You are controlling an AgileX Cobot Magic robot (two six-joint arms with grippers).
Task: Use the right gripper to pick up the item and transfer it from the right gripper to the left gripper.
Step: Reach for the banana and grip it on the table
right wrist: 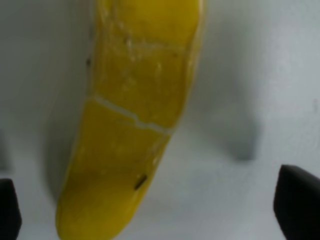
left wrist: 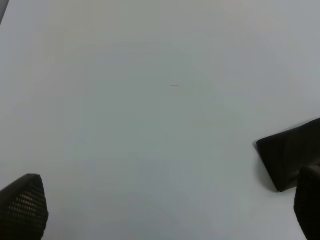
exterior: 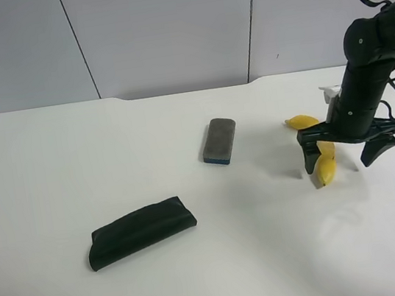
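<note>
The banana should be grabbed by one end [exterior: 326, 170] with my right gripper, so that the rest of it stays free for my left gripper to receive.
The item, a curved yellow banana [exterior: 325, 168] with brownish scuffs, lies on the white table at the right. My right gripper [exterior: 340, 164] hangs over it, open, with one black finger on each side of the banana's near end. In the right wrist view the banana [right wrist: 135, 115] fills the middle, and the right gripper [right wrist: 152, 210] shows only its two black fingertips [right wrist: 297, 200] at the edges, apart from the fruit. My left gripper [left wrist: 165, 210] is open over bare table. The exterior high view does not show the left arm.
A grey-and-blue eraser block [exterior: 219, 141] lies mid-table. A dark green pouch [exterior: 141, 231] lies nearer the front left, and a dark corner [left wrist: 285, 155], apparently the pouch, shows in the left wrist view. The white table [exterior: 73, 159] meets a grey panelled wall behind.
</note>
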